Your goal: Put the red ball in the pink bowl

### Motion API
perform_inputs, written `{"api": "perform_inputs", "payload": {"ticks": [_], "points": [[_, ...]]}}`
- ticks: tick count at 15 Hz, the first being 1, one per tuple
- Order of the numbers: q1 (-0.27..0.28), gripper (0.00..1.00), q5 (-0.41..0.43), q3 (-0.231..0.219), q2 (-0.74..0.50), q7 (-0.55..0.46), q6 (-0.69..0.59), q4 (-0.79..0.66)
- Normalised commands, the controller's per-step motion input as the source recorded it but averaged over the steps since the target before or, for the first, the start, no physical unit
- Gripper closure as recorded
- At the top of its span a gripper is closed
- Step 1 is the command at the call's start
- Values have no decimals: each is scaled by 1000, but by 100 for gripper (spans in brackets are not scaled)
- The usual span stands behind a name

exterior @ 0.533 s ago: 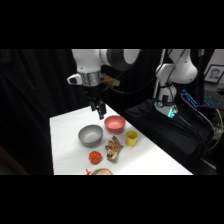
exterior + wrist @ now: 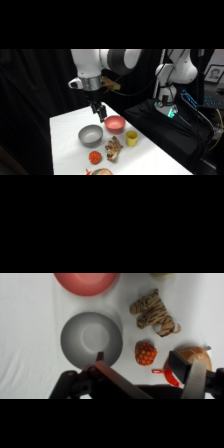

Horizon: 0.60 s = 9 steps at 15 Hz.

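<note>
I need to grab the small red ball around its round body [image 2: 95, 157] [image 2: 145, 353] with my gripper next, to get it into the pink bowl.
The small red ball [image 2: 95, 157] [image 2: 145, 353] lies on the white table [image 2: 65, 140] near its front edge, in front of the grey bowl. The pink bowl [image 2: 115, 123] [image 2: 86, 281] stands behind and to the right of the grey bowl and has nothing in it. My gripper [image 2: 101, 114] [image 2: 145, 374] hangs above the table between the grey and pink bowls, well above the ball. It is open, with nothing between its fingers.
A grey bowl [image 2: 90, 135] [image 2: 91, 340] sits under the gripper's left side. A striped tiger toy [image 2: 113, 148] [image 2: 154, 314] lies right of the ball, with a yellow cup [image 2: 131, 138] beyond it. A larger orange-and-pale round thing [image 2: 101, 172] [image 2: 195, 358] sits at the table's front edge.
The gripper has come slightly lower and nearer the bowls. The objects on the table have not moved.
</note>
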Motion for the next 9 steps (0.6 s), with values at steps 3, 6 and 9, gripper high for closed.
{"api": "perform_inputs", "payload": {"ticks": [3,6,9], "points": [[32,0,76,38,187,159,117,199],[50,0,80,29,216,157,118,240],[55,0,91,15,213,149,99,268]]}}
